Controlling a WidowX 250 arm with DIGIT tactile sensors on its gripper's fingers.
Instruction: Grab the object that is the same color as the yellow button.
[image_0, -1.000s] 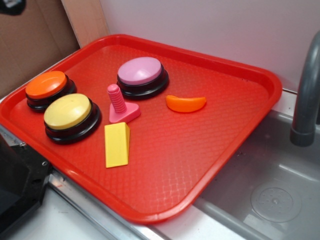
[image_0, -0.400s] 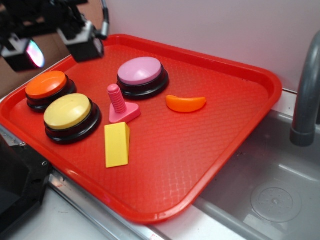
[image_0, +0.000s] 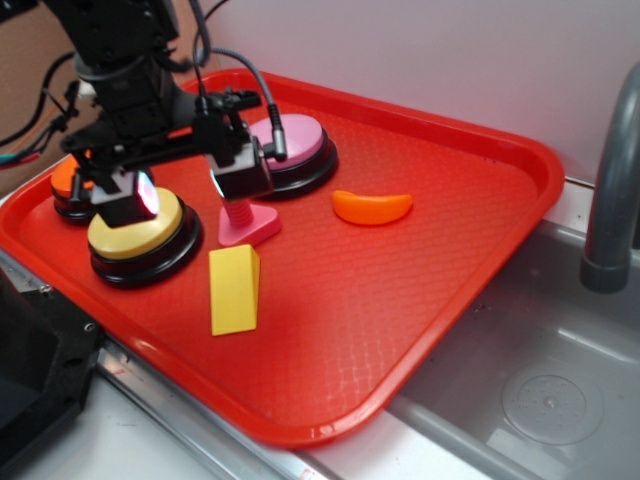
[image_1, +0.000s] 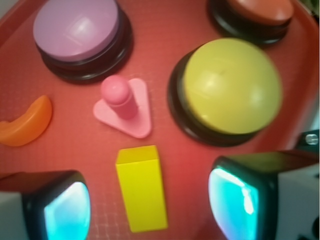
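The gripper's fingers are high above the yellow wedge block (image_0: 234, 290) in the exterior view and would miss it if they closed now, so the gripper should go lower first and then close on it.
The yellow wedge block (image_0: 234, 290) lies flat on the red tray (image_0: 400, 330), just in front of the yellow button (image_0: 138, 236). My gripper (image_0: 185, 190) hangs open above the tray, over the gap between the yellow button and the pink peg (image_0: 248, 222). One finger covers part of the button's dome in the exterior view. In the wrist view the wedge (image_1: 142, 192) shows below, between the two glowing pads (image_1: 67, 212) of the gripper (image_1: 150, 205), touching neither. The yellow button (image_1: 231, 86) sits to the upper right there.
An orange button (image_0: 62, 182) and a pink button (image_0: 305, 140) stand at the tray's back, partly hidden by the arm. An orange crescent (image_0: 372, 207) lies mid-tray. A grey sink (image_0: 550, 380) with a faucet (image_0: 610, 190) is to the right.
The arm has come in from the upper left and moved down over the tray, from behind the orange button to above the yellow button and peg. No object has moved.
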